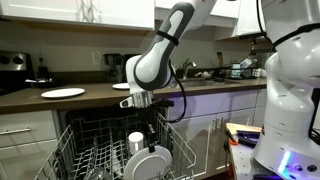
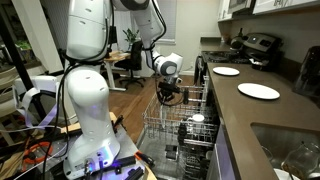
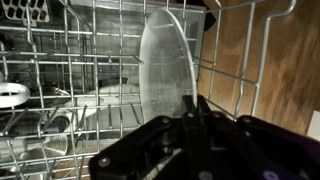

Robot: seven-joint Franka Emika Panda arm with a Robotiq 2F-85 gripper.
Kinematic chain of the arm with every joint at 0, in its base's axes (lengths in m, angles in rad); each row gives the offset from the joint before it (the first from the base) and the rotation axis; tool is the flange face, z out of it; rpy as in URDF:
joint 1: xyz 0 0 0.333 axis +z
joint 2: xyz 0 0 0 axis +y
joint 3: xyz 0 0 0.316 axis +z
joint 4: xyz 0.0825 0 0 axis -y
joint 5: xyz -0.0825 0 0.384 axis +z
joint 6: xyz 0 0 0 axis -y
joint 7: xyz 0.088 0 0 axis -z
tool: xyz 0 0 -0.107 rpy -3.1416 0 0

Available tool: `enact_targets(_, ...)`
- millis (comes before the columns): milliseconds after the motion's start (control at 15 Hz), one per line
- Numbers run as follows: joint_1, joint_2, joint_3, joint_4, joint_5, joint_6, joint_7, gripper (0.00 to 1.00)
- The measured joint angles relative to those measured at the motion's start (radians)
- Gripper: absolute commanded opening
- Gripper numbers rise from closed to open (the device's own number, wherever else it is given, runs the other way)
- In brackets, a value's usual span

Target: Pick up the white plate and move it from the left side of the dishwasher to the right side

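Note:
The plate stands upright between wires inside the rack [image 1: 75, 140], close to the rack's side, so it is now time for my gripper to release the plate.
The white plate [image 1: 150, 163] stands upright in the wire rack [image 1: 75, 140] of the open dishwasher, near the rack's front. In the wrist view it shows edge-on [image 3: 165, 65], between tines and close to the rack's side wall, with wooden floor beyond. My gripper [image 3: 194, 102] reaches down from above and is shut on the plate's upper rim. In an exterior view the gripper [image 1: 152, 140] sits right over the plate. In both exterior views a small white cup [image 1: 136, 139] [image 2: 197, 118] stands in the rack beside it.
Two flat white plates lie on the dark counter [image 1: 63, 93] [image 1: 120, 87], also seen in an exterior view [image 2: 226, 71] [image 2: 258, 91]. Upright tines fill the rack [image 2: 165, 125]. A white robot base [image 2: 90, 120] and cables stand next to the dishwasher.

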Motion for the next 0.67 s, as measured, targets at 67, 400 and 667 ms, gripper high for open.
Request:
enact_targets(67, -0.002, 0.005, 0.001, 0.003, 0.000, 0.000, -0.001, 0.01)
enact_targets(400, -0.015, 0.024, 0.006, 0.016, 0.000, 0.000, -0.001, 0.36)
enact_targets(667, -0.023, 0.026, 0.011, 0.025, 0.000, 0.000, -0.001, 0.61)
